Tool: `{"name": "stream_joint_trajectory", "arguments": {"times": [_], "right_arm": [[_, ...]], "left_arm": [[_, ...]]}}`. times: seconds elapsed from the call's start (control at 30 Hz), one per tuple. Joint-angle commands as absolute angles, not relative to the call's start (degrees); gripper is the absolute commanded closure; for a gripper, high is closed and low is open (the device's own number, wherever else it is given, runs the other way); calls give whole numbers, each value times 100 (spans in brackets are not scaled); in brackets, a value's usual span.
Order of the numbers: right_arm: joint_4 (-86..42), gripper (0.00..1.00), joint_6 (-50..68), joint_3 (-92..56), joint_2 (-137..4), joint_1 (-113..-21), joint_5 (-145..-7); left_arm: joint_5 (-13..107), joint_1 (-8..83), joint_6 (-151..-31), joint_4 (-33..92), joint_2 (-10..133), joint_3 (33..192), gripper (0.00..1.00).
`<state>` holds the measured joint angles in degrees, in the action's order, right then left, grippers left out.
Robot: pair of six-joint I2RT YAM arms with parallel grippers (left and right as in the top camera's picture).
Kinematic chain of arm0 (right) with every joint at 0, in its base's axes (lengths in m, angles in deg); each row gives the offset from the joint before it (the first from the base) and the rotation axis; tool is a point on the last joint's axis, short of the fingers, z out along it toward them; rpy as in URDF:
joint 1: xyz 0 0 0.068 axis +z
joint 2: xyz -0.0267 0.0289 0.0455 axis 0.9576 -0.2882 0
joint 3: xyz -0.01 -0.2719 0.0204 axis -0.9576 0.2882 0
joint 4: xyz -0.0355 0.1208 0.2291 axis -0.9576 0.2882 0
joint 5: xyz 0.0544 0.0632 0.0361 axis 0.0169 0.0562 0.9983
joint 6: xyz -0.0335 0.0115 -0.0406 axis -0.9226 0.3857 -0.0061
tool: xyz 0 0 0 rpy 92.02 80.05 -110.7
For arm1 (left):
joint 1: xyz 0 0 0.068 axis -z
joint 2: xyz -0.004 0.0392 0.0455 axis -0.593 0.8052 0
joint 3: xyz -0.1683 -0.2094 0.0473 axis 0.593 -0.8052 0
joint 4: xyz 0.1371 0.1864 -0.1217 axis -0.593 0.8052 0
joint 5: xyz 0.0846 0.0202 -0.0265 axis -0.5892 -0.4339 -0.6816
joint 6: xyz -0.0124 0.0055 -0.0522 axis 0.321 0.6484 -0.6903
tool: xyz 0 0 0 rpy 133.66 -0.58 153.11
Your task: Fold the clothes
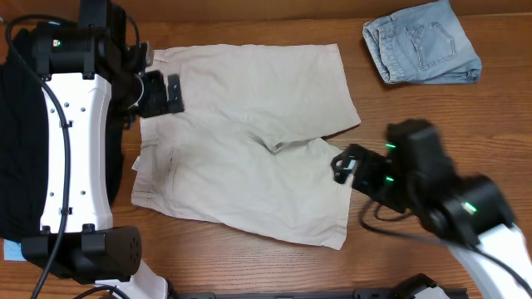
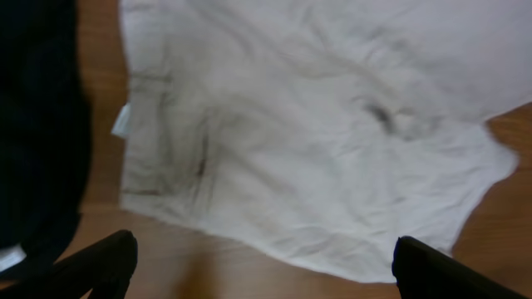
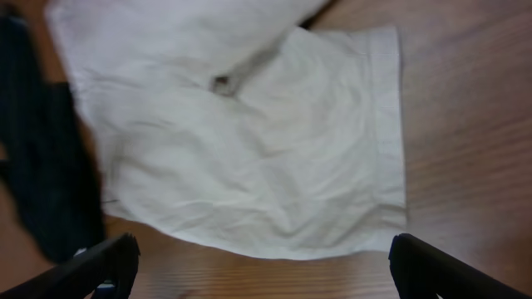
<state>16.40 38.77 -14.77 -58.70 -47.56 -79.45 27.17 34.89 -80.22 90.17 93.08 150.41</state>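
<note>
The near leg of the khaki shorts (image 1: 249, 141) is to be folded over the far one. My left gripper needs to grab them by the waistband's near corner (image 1: 144, 198) next.
The pale beige khaki shorts (image 1: 249, 141) lie spread flat on the wooden table, waistband to the left, legs to the right. They also show in the left wrist view (image 2: 316, 133) and in the right wrist view (image 3: 249, 149). My left gripper (image 1: 162, 93) is open and empty above the waistband's upper left part; in its own view the fingers (image 2: 262, 266) hang over bare wood by the shorts' edge. My right gripper (image 1: 343, 166) is open and empty at the lower leg's hem; its fingers (image 3: 262, 266) frame bare wood.
A folded blue denim garment (image 1: 422, 43) lies at the back right. A dark black cloth (image 1: 18, 141) lies at the far left under the left arm, also seen in the left wrist view (image 2: 37, 124). A small white label (image 2: 121, 121) sticks out of the waistband.
</note>
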Motion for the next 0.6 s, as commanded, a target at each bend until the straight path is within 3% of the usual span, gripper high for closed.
{"name": "stream_joint_trajectory", "arguments": {"times": [0.0, 0.57], "right_arm": [[1752, 0, 4625, -1407, -6277, -4435, -8723], [1741, 0, 4717, -1357, -6694, -4341, -9195]], "left_arm": [[1810, 3502, -8330, 9197, 9336, 14814, 0], [1279, 3199, -10651, 6253, 7693, 10162, 2]]}}
